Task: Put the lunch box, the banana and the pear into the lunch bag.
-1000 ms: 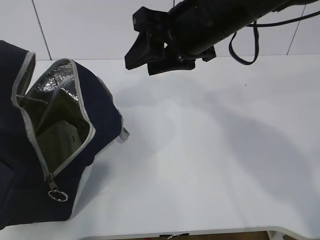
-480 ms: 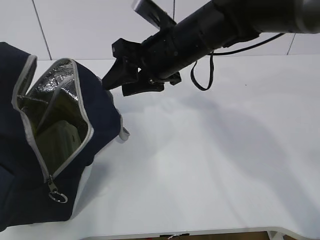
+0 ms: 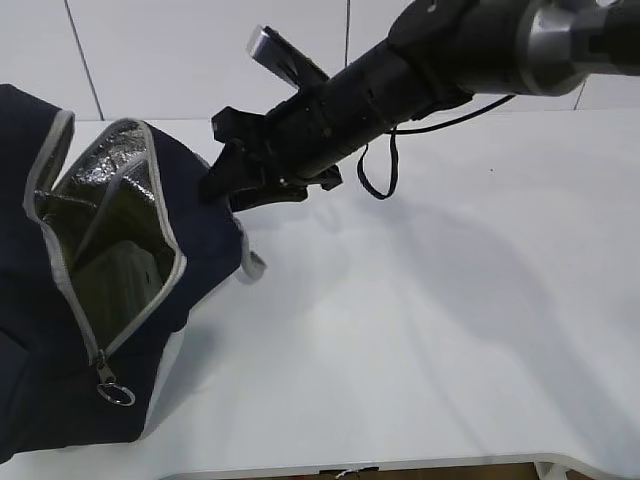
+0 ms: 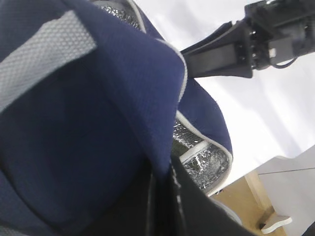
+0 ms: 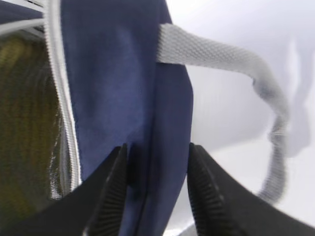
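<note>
The navy fabric of the lunch bag stands up at its folded top edge, while the webbing handle hangs slack. My right gripper will grab the bag by that edge next.
The navy lunch bag lies open at the table's left, its silver lining showing. Inside it I see the pale green lunch box. The banana and the pear are hidden from view. My right gripper has reached across to the bag's right wall. In the right wrist view its jaws stand open on either side of a fold of that navy fabric. My left gripper is shut on the bag's raised flap, and the right gripper shows beyond it.
A grey webbing handle hangs off the bag's outer side over the white table. The zipper's ring pull dangles at the bag's near corner. The table's front edge runs along the bottom.
My right arm has come down and to the left, from above the table to the bag's right wall. Its jaws have narrowed around the fabric. The bag and the left gripper have stayed put.
</note>
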